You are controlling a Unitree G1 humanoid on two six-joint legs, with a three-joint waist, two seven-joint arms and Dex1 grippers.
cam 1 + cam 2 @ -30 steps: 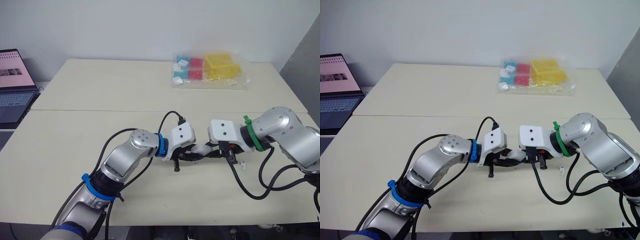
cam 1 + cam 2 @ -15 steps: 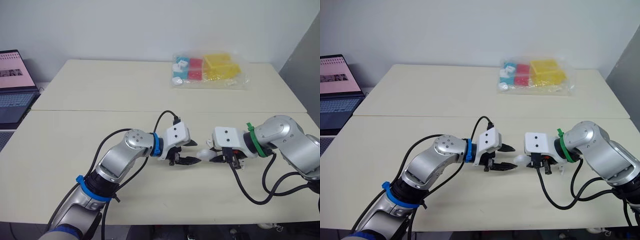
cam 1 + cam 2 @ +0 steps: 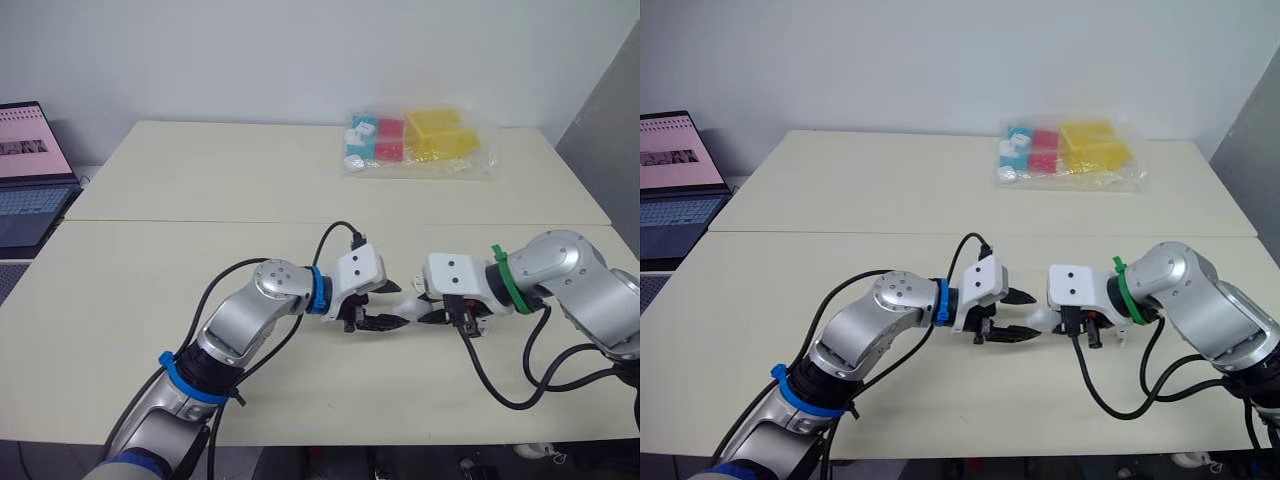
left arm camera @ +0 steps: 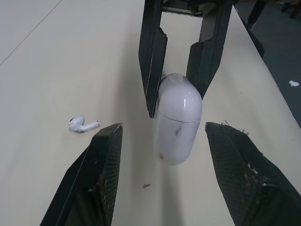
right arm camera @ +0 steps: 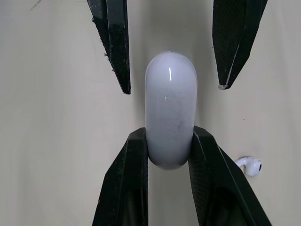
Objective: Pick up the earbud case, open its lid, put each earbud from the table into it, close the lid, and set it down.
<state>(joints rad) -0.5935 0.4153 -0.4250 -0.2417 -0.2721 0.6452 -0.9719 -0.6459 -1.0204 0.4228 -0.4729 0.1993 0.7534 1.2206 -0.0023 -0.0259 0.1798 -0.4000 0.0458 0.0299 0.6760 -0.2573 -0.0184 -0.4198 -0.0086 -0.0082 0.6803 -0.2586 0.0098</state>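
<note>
I need to grab the white earbud case with my left gripper by its body below the seam (image 4: 175, 143), so the lid (image 4: 180, 96) stays free to open.
The white earbud case (image 5: 170, 108), lid down, is held above the table (image 3: 200, 260) by its lid end, with my right gripper (image 5: 169, 135) shut on it. My left gripper (image 4: 164, 129) faces it, open, with one finger on each side of the case's free end and no contact that I can see. From the head camera the case (image 3: 1042, 318) sits between the two grippers near the table's front middle. A white earbud (image 4: 83, 124) lies on the table beside them. An earbud (image 5: 250, 165) also lies by the right fingers; I cannot tell if it is the same one.
A clear bag of coloured blocks (image 3: 415, 140) lies at the back of the table, just right of centre. An open laptop (image 3: 25, 170) stands off the left edge. Black cables (image 3: 500, 385) loop from both wrists over the front of the table.
A second ago both grippers met at the case. The left gripper then drew back, open, and has now moved in again to flank the case's end. The right gripper kept hold.
</note>
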